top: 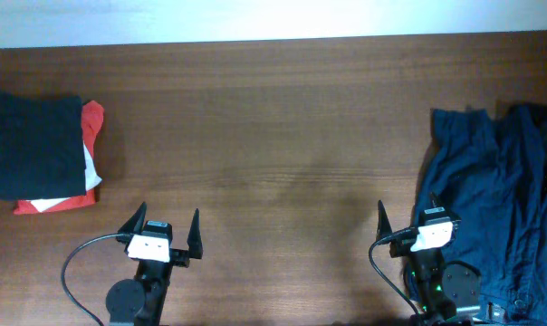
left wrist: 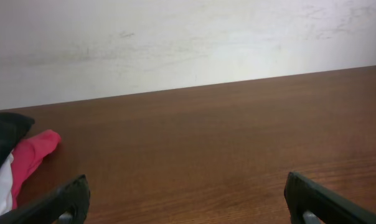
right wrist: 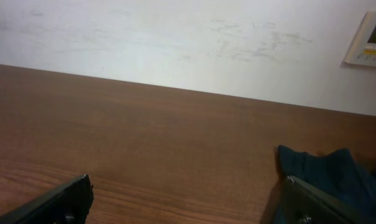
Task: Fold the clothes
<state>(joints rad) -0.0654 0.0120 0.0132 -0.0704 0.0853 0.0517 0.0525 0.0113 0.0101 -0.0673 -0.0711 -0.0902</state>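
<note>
The right gripper grabs the crumpled navy garment (top: 495,195) by its edge facing the open table next, to draw it out for folding.
A crumpled navy garment (top: 495,195) lies unfolded at the table's right edge; its corner shows in the right wrist view (right wrist: 328,171). A folded dark garment (top: 36,145) sits on a red and white one (top: 91,145) at the far left; both show in the left wrist view (left wrist: 10,165). My left gripper (top: 163,228) (left wrist: 185,196) is open and empty near the front edge. My right gripper (top: 407,217) (right wrist: 185,196) is open and empty, its right finger beside the navy garment's edge.
The brown wooden table (top: 273,136) spreads between the two piles. A white wall (right wrist: 175,37) stands behind it, with a white control panel (right wrist: 368,40) at the right. Black cables loop by each gripper's wrist.
</note>
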